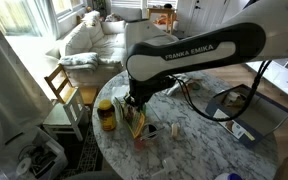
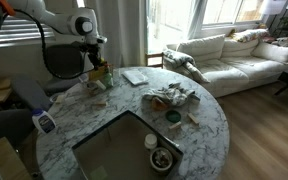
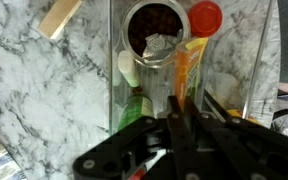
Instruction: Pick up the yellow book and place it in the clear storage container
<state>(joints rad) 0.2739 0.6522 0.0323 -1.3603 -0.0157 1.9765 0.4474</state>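
Observation:
My gripper needs to open now: the yellow book reaches between the clear storage container's sides below my fingers, so it would rest inside if I let go.
My gripper is shut on the yellow book, which shows edge-on as a thin orange-yellow strip running forward from the fingertips. The book hangs upright into the clear storage container, whose walls frame a jar of dark contents, a red lid and a green bottle. In both exterior views the gripper is lowered over the container beside the jar. The book shows below the fingers as a yellowish upright sheet.
The round marble table also holds white papers, a pile of small objects, a large open grey box and a blue-white item. A wooden chair stands beside the table, and a box on it.

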